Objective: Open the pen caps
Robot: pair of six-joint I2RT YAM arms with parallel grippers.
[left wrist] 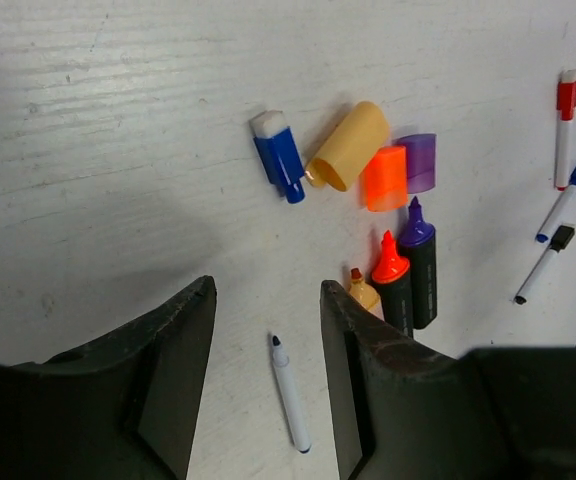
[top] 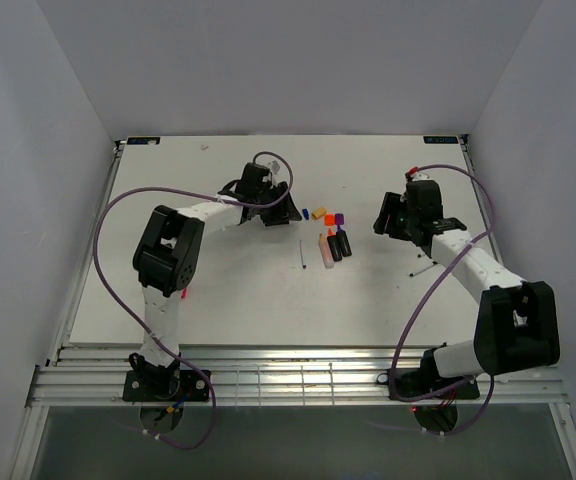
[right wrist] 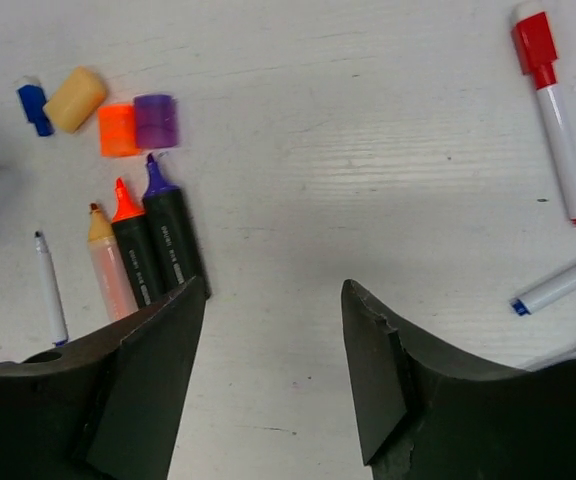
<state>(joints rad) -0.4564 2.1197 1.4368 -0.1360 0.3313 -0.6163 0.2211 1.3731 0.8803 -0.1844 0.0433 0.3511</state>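
The robot should next use its right gripper to grab the red-capped pen by its white body, so the red cap stays free for the left gripper to open.
Four loose pen caps lie together on the white table: a blue one (left wrist: 278, 160), a yellow-orange one (left wrist: 348, 147), an orange one (left wrist: 385, 178) and a purple one (left wrist: 418, 162). Just below them lie three uncapped markers with purple (left wrist: 420, 262), orange (left wrist: 393, 282) and yellow (left wrist: 365, 293) tips. My left gripper (left wrist: 267, 290) is open above the table, and a thin white uncapped pen (left wrist: 290, 395) lies on the surface between its fingers, untouched. My right gripper (right wrist: 273, 287) is open over bare table to the right of the markers (right wrist: 173, 240), holding nothing.
A red-capped pen (right wrist: 553, 110) and a blue-tipped pen (right wrist: 563, 285) lie right of the right gripper. The left wrist view also shows a black-capped pen (left wrist: 543, 262) there. In the top view both arms reach toward the cluster of caps (top: 329, 216) mid-table.
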